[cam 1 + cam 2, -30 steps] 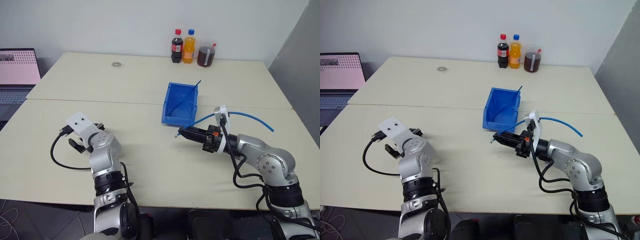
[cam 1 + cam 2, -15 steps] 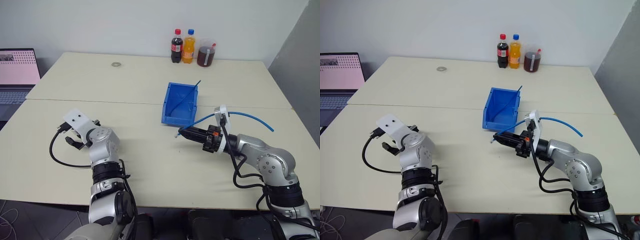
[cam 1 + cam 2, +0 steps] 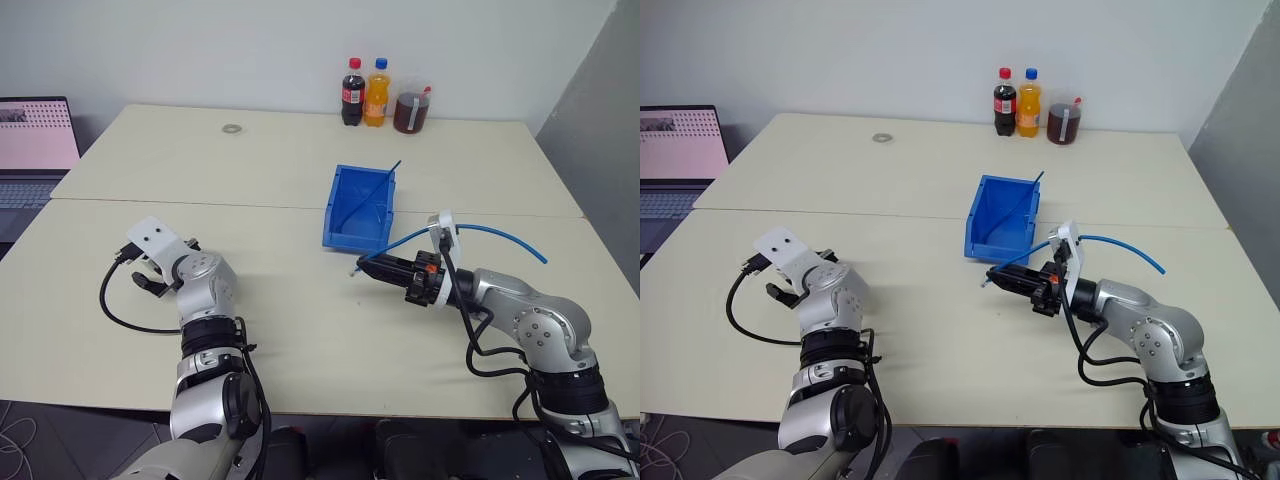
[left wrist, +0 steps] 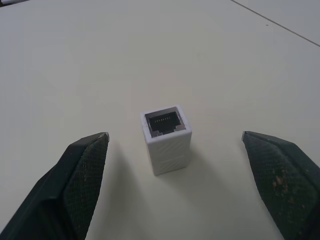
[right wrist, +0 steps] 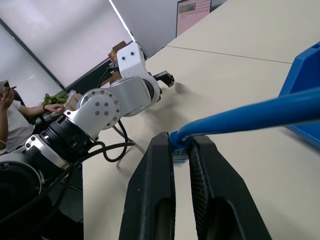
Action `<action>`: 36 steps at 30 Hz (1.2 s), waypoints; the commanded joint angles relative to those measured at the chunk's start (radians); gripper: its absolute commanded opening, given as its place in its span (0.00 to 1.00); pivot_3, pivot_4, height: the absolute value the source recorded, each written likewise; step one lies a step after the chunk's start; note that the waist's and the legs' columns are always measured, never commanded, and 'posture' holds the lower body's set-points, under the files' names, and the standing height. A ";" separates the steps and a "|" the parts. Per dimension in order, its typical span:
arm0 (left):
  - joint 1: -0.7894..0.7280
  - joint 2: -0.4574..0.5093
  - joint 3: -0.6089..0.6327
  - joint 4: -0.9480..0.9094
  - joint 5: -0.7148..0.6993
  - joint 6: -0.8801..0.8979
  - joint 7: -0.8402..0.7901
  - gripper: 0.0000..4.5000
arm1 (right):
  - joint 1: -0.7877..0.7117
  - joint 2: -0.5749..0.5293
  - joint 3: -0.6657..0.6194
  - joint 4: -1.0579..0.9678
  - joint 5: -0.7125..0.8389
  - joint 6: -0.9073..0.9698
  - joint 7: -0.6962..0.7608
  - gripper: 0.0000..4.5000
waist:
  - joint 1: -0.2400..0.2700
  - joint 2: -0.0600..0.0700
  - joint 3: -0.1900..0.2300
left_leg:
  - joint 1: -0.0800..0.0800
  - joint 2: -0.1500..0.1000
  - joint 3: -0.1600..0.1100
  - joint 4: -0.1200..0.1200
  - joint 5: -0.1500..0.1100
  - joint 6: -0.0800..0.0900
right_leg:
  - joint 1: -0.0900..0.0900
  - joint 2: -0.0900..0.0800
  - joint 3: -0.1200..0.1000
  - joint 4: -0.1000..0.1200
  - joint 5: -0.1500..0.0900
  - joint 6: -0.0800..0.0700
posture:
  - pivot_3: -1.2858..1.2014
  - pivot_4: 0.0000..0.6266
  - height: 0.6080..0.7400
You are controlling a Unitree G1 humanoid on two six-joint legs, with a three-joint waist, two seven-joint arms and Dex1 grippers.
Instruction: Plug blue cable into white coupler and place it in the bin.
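Observation:
The fingers stand beside the white coupler (image 4: 166, 140), level with its dark socket (image 4: 164, 122), and closing now would catch the coupler, so it is time for my left gripper to close on it.
The white coupler (image 4: 166, 140) stands upright on the table with its dark socket facing up. My left gripper (image 4: 173, 135) is open, one finger on each side of the coupler and apart from it. From the head, the left gripper (image 3: 165, 265) sits low over the table's left side. My right gripper (image 3: 364, 266) is shut on the blue cable (image 3: 490, 231) near its plug end, just in front of the bin (image 3: 360, 206). The cable arcs back to the right over the wrist. In the right wrist view the fingers (image 5: 157, 170) pinch the cable (image 5: 260, 112).
A thin dark-blue rod (image 3: 376, 190) leans in the bin. Two bottles (image 3: 365, 92) and a cup (image 3: 411, 110) stand at the table's far edge, and a small ring (image 3: 233, 128) lies farther left. A laptop (image 3: 36, 140) sits at far left. A person (image 5: 11, 107) sits beyond the left arm in the right wrist view.
My left gripper has shifted slightly to the left and away, staying open. The right gripper and the cable have not moved.

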 commanded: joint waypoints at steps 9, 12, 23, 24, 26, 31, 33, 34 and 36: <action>-0.018 0.012 -0.010 -0.013 -0.001 -0.039 0.009 0.64 | -0.005 -0.006 -0.023 -0.043 0.007 -0.004 0.000 0.03 | 0.000 0.000 0.000 | 0.000 0.000 0.000 0.000 0.000 0.000 | 0.000 0.000 0.000 0.000 0.000 0.000 | 0.52 0.24 1.00; -0.016 0.009 -0.010 -0.017 -0.002 -0.037 0.013 0.50 | -0.004 -0.006 -0.023 -0.043 0.008 -0.003 -0.001 0.03 | 0.000 0.000 0.000 | 0.000 0.000 0.000 0.000 0.000 0.000 | 0.000 0.000 0.000 0.000 0.000 0.000 | 0.52 0.24 1.00; 0.006 -0.003 -0.017 -0.041 -0.013 -0.034 -0.005 0.17 | -0.006 -0.001 -0.026 -0.041 0.008 -0.005 -0.004 0.03 | 0.000 0.000 0.000 | 0.000 0.000 0.000 0.000 0.000 0.000 | 0.000 0.000 0.000 0.000 0.000 0.000 | 0.52 0.24 1.00; 0.012 -0.005 -0.018 -0.048 -0.020 -0.038 -0.021 0.17 | -0.006 0.000 -0.026 -0.040 0.008 -0.006 -0.005 0.03 | 0.000 0.000 0.000 | 0.000 0.000 0.000 0.000 0.000 0.000 | 0.000 0.000 0.000 0.000 0.000 0.000 | 0.52 0.24 1.00; 0.026 -0.013 -0.016 -0.074 -0.037 -0.036 -0.048 0.17 | -0.006 0.002 -0.026 -0.040 0.007 -0.008 -0.007 0.03 | 0.000 0.000 0.000 | 0.000 0.000 0.000 0.000 0.000 0.000 | 0.000 0.000 0.000 0.000 0.000 0.000 | 0.52 0.24 1.00; 0.089 -0.024 -0.025 -0.193 -0.096 -0.009 -0.158 0.17 | -0.003 0.008 -0.029 -0.046 0.005 -0.014 -0.017 0.03 | 0.000 0.000 0.000 | 0.000 0.000 0.000 0.000 0.000 0.000 | 0.000 0.000 0.000 0.000 0.001 -0.001 | 0.52 0.24 1.00; 0.138 -0.019 -0.054 -0.281 -0.144 0.019 -0.271 0.17 | 0.000 0.010 -0.032 -0.052 0.007 -0.015 -0.026 0.03 | -0.001 0.000 0.000 | 0.000 0.000 0.000 0.000 0.000 0.000 | 0.000 0.000 0.000 0.000 0.001 -0.001 | 0.52 0.24 1.00; 0.168 -0.005 -0.081 -0.329 -0.155 0.038 -0.332 0.17 | 0.003 0.010 -0.036 -0.058 0.008 -0.016 -0.031 0.03 | -0.001 0.000 0.000 | 0.000 0.000 0.000 0.000 0.000 0.000 | 0.000 0.000 0.000 0.000 0.001 -0.001 | 0.52 0.24 1.00; 0.215 0.032 -0.131 -0.410 -0.184 0.075 -0.459 0.17 | 0.011 0.008 -0.044 -0.074 0.011 -0.015 -0.043 0.03 | -0.001 0.000 0.000 | 0.000 0.000 0.000 0.000 0.000 0.000 | 0.000 0.000 0.000 0.000 0.001 -0.001 | 0.52 0.24 1.00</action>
